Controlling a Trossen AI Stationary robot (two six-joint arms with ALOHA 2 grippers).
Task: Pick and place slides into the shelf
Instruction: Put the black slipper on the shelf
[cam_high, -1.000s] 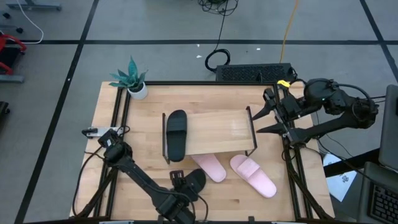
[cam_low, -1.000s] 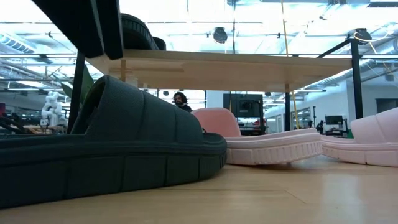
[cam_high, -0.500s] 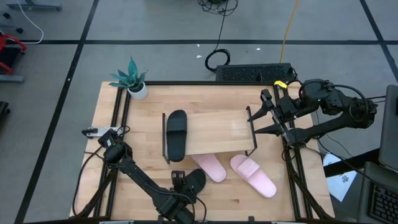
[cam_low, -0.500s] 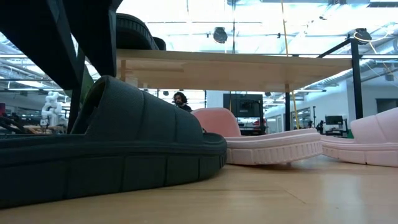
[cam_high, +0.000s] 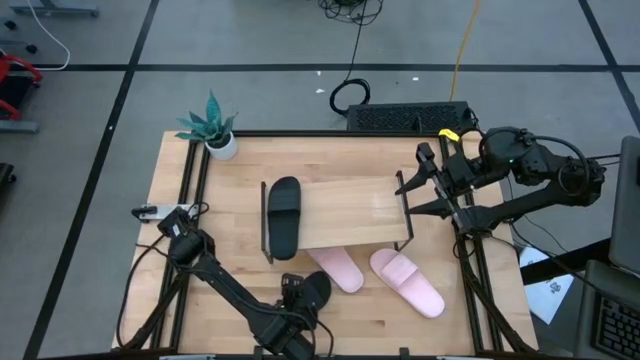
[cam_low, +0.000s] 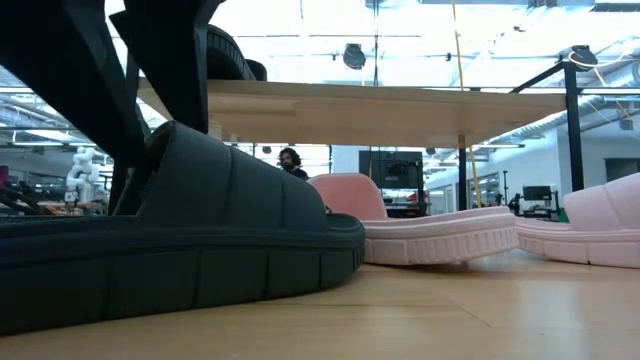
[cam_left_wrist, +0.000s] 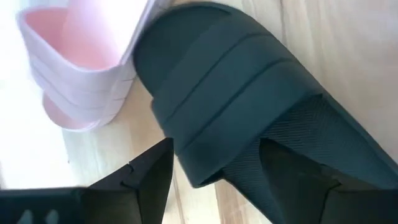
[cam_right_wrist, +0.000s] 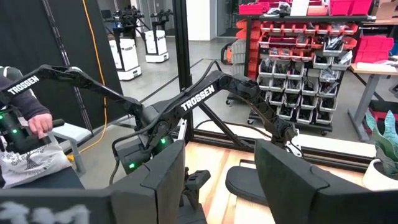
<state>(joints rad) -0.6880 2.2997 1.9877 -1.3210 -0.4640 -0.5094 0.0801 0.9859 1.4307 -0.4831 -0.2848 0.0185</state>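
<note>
My left gripper lowers toward the black slide's strap before it closes, since its fingers straddle only the rear corner (cam_left_wrist: 203, 179), above the footbed (cam_left_wrist: 314, 146).
A black slide (cam_high: 318, 290) lies on its sole near the table's front edge, toe toward the shelf (cam_high: 350, 210). My left gripper (cam_high: 295, 291) slants down over it, open. One finger (cam_left_wrist: 152, 180) stands outside the strap's edge (cam_left_wrist: 199, 168). The other (cam_left_wrist: 292, 180) stands over the footbed behind the strap. A second black slide (cam_high: 283, 215) rests on the shelf's left end. Two pink slides (cam_high: 337, 268) (cam_high: 405, 280) lie on the table in front of the shelf. My right gripper (cam_high: 405, 200) waits open, raised, at the shelf's right end. My left gripper comes at the black slide's strap (cam_low: 200, 160) from above, slanting down, with one finger (cam_low: 165, 60) at the strap's top and the other (cam_low: 70, 90) toward the heel. Whether either finger touches the slide, I cannot tell.
A potted plant (cam_high: 215, 128) stands at the table's far left corner. The nearer pink slide (cam_left_wrist: 81, 56) lies close beside the black one. The shelf's board has bare room right of the black slide. A person (cam_low: 290, 160) shows in the room beyond.
My left gripper has come down toward the black slide on the table and has rolled about its own line, so its fingers now stand at the strap. Its opening has stayed the same. The slide has not moved.
</note>
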